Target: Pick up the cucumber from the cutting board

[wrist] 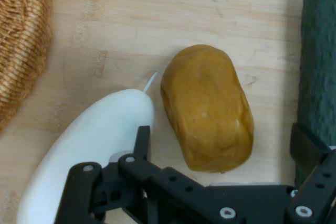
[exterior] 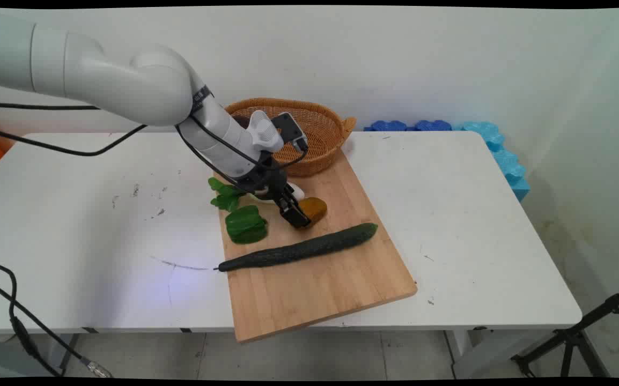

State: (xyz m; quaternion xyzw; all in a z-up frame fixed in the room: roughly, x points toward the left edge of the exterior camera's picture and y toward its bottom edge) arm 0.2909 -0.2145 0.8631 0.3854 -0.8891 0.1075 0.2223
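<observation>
I should next grab the cucumber by its body near the narrow stem end (exterior: 271,257). Then it can go into the wicker basket (exterior: 320,138).
My gripper (exterior: 297,215) is low over the wooden cutting board (exterior: 320,289) and stands open around a brown potato (exterior: 316,207). In the hand view the potato (wrist: 207,108) lies between the two fingers (wrist: 142,141), with gaps on both sides. A white radish (wrist: 89,156) lies against the left finger, and a dark green cucumber (wrist: 317,72) runs along the right edge. In the main view the long cucumber (exterior: 299,249) lies across the board just in front of the gripper.
A green bell pepper (exterior: 245,225) sits on the board's left edge, with a leafy green (exterior: 225,195) behind it. A wicker basket (exterior: 317,131) stands at the board's far end. Blue foam pieces (exterior: 494,145) line the wall at the right.
</observation>
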